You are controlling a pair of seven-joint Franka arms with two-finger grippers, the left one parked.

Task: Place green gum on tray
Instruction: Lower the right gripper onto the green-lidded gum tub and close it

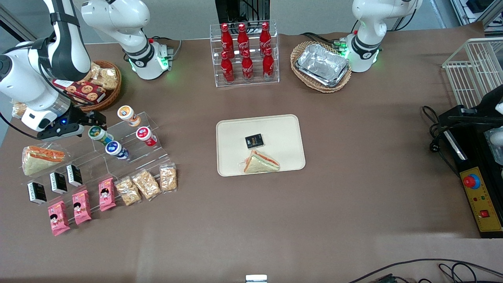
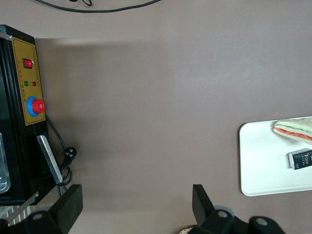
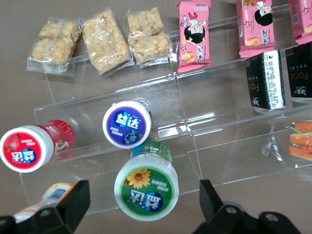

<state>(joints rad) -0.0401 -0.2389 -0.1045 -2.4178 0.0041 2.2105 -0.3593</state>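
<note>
The right gripper grabs the green gum by its round green-topped lid [image 1: 96,132] [image 3: 146,190] next, to set the gum on the tray.
The green gum [image 1: 96,133] stands on a clear stepped display stand [image 1: 129,147] toward the working arm's end of the table; its green lid with a yellow flower mark shows in the right wrist view [image 3: 146,186]. My right gripper [image 1: 92,118] hovers just above it, open, with one finger [image 3: 66,207] on each side of the lid and not touching it. The cream-beige tray [image 1: 232,157] lies at the table's middle and holds a sandwich [image 1: 261,162] and a small black packet [image 1: 254,141].
On the stand sit a blue-lidded canister [image 1: 115,148], a red-lidded canister [image 1: 145,135] and an orange-lidded one [image 1: 126,114]. Nearer the front camera lie cracker packs [image 1: 147,184], pink packets [image 1: 82,206], black packets [image 1: 58,182] and a wrapped sandwich [image 1: 41,159]. A snack basket [image 1: 96,88] stands beside the arm.
</note>
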